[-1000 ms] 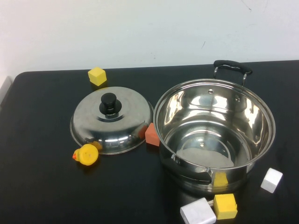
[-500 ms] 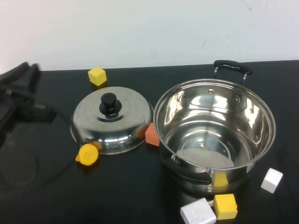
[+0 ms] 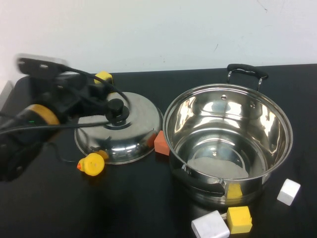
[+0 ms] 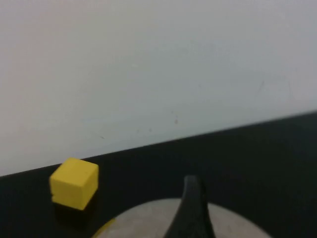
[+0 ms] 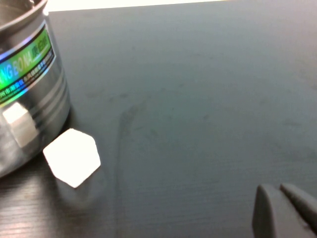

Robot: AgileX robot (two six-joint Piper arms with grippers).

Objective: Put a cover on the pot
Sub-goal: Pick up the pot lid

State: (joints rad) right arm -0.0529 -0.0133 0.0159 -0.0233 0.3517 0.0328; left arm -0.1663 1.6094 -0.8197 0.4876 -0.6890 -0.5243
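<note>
I need to grab the steel lid by its narrow black knob (image 3: 117, 110) with my left gripper next, because the lid spreads in a wide, smooth dome (image 3: 141, 126).
The big steel pot (image 3: 228, 139) stands uncovered on the right of the black table, with one black handle (image 3: 246, 70) at its far side. Its wall also shows in the right wrist view (image 5: 25, 74). The domed steel lid (image 3: 131, 134) with a black knob (image 3: 115, 109) lies left of the pot. My left gripper (image 3: 103, 99) has come in from the left and hovers open just beside the knob. One of its fingers (image 4: 193, 210) shows over the lid's surface (image 4: 148, 225). My right gripper (image 5: 277, 191) is shut and empty, low over the table right of the pot.
A yellow cube (image 3: 103, 75) (image 4: 74, 182) sits behind the lid. A yellow duck (image 3: 91, 164) and an orange block (image 3: 161, 143) touch the lid's rim. A yellow block (image 3: 238, 218) and white blocks (image 3: 210, 225) (image 3: 288, 191) (image 5: 73, 157) lie by the pot's front.
My left arm has swept in from the left edge toward the lid, and its gripper is now by the knob. The pot, lid and blocks have not moved.
</note>
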